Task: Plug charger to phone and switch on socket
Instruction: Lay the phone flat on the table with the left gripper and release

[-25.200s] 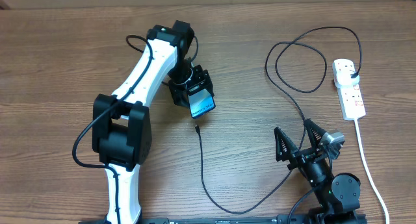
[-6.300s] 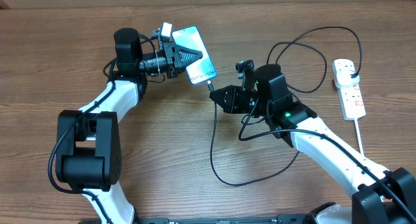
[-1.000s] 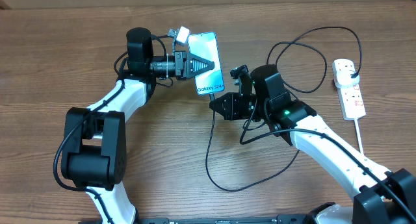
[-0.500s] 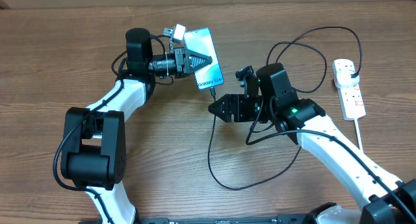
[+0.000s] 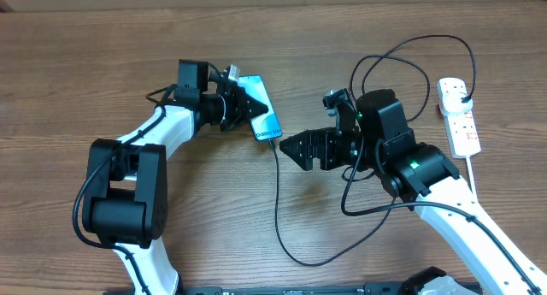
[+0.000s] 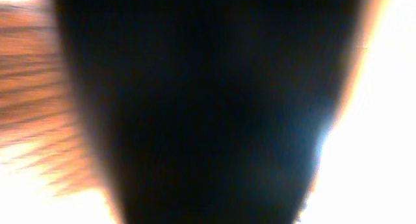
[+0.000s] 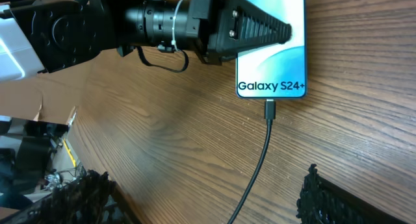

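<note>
My left gripper keeps hold of the phone for now, since the phone is above the flat table and would fall if the gripper opened.
My left gripper (image 5: 255,107) is shut on the phone (image 5: 265,120), its black fingers (image 7: 260,28) lying across the lit blue screen of the phone (image 7: 276,62), which reads "Galaxy S24+". The charger's black connector tip (image 7: 270,110) sits in the phone's bottom port. The charger cable (image 5: 276,201) trails down across the table and loops right, up to the white socket (image 5: 459,115) at the far right. My right gripper (image 5: 293,153) stands open just right of the cable, holding nothing; its fingertips (image 7: 331,198) frame the cable. The left wrist view is a dark blur.
The socket's thick white cord (image 5: 480,214) runs down the right side of the wooden table (image 5: 171,30). The black cable forms loose loops (image 5: 389,81) between my right arm and the socket. Clutter lies beyond the table's edge (image 7: 32,152).
My right gripper has opened, let go of the connector and drawn back to the right. My left gripper has swung the phone lower, with the cable still in its port.
</note>
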